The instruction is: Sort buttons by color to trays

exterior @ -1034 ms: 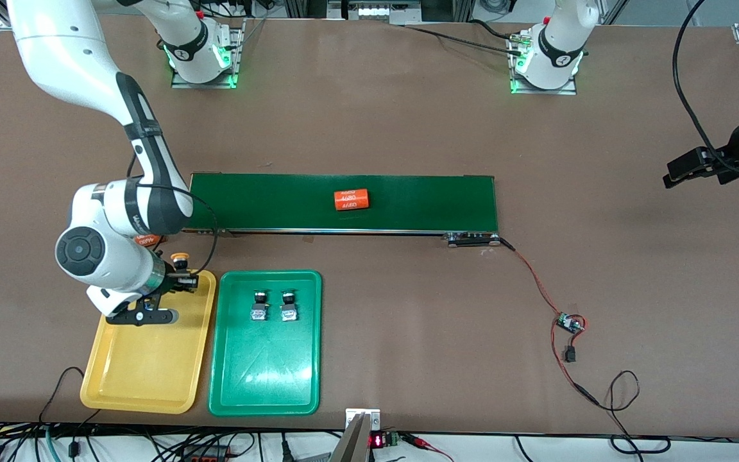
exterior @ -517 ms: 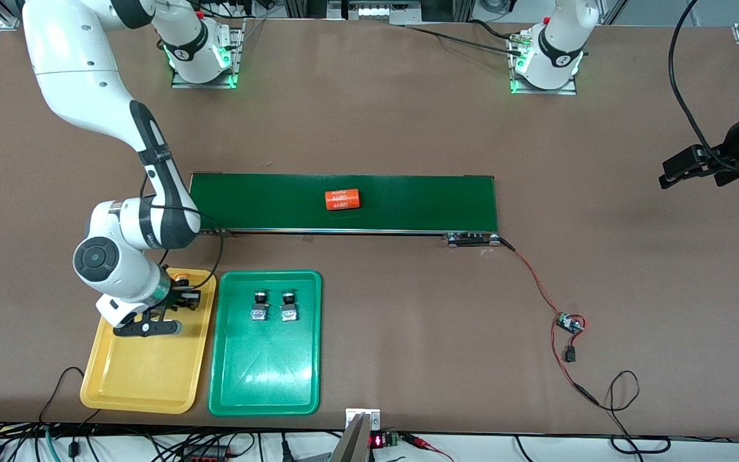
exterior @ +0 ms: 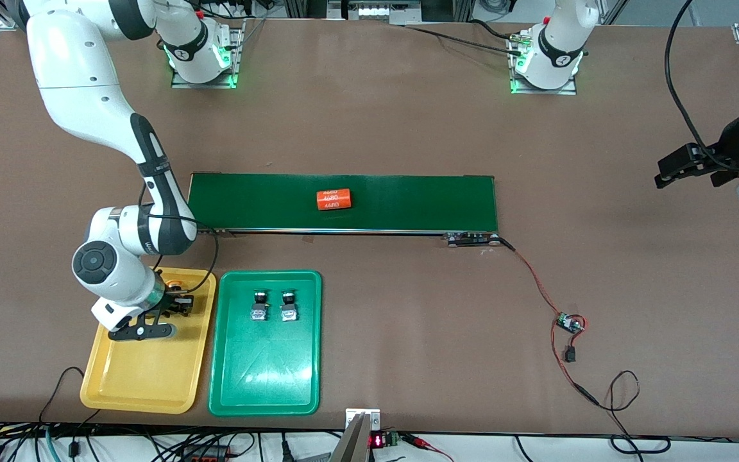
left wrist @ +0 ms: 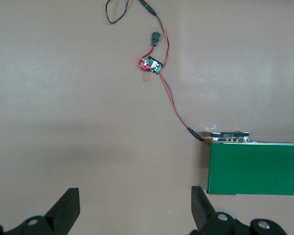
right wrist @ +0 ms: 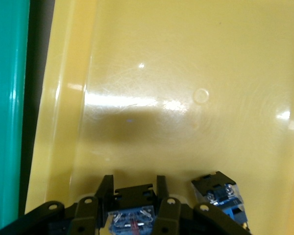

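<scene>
I can open my right gripper now, because the held button (right wrist: 132, 220) is low inside the yellow tray's rim.
My right gripper (exterior: 179, 303) is shut on a button (right wrist: 133, 208) with a black-and-blue body; its yellow cap (exterior: 174, 284) shows beside the wrist. It hangs low over the yellow tray (exterior: 145, 375), at the tray's end toward the conveyor. A second button (right wrist: 219, 193) lies in the yellow tray (right wrist: 186, 73) beside the held one; my wrist hides it in the front view. Two green-capped buttons (exterior: 258, 306) (exterior: 288, 306) lie side by side in the green tray (exterior: 267, 378). My left gripper (exterior: 687, 163) (left wrist: 134, 205) waits open over bare table at the left arm's end.
An orange cylinder (exterior: 333, 199) with white print lies on the long dark green conveyor belt (exterior: 408, 202) (left wrist: 255, 169). A red wire runs from the belt's end to a small circuit board (exterior: 568, 323) (left wrist: 152, 63). The green tray's rim (right wrist: 7, 112) lies right beside the yellow one.
My right gripper has come down over the yellow tray with the button, toward the front camera. The orange cylinder has travelled along the belt toward the right arm's end.
</scene>
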Motion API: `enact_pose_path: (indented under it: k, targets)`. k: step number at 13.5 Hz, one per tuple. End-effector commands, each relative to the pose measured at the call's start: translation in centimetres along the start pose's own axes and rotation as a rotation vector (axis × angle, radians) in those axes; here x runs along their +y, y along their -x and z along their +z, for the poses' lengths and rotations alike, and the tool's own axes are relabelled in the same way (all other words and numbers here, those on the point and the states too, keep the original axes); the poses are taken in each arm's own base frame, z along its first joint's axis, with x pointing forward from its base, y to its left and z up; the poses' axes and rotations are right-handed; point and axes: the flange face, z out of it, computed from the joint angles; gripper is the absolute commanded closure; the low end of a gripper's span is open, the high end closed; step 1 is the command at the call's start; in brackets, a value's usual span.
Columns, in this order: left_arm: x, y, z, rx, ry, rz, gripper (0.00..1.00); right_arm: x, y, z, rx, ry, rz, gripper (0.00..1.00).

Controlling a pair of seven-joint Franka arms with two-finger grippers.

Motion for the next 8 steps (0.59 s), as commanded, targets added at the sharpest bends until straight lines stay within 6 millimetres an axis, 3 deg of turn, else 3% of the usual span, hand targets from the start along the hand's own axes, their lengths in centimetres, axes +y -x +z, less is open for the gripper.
enact_pose_path:
  k: [1,2,4,6,8]
  targets:
    - [-0.4,0.0,-0.4,0.007,0.013,-0.003,0.00,0.0,-0.4,0.5,0.015,-0.002,-0.006,0.45]
    - [-0.5,-0.2,-0.2,0.010,0.011,-0.005,0.00,0.3,-0.4,0.8,0.026,-0.002,-0.001,0.36]
    - [-0.7,-0.6,-0.2,0.033,0.012,0.005,0.00,0.2,-0.2,1.3,0.030,-0.009,0.016,0.00]
    - [-1.0,-0.6,-0.3,0.032,0.011,0.003,0.00,-0.2,-0.2,0.8,0.028,-0.032,0.033,0.00]
    - [-1.2,-0.4,-0.3,0.024,0.011,-0.002,0.00,-0.6,-0.4,-1.2,0.013,-0.038,0.027,0.00]
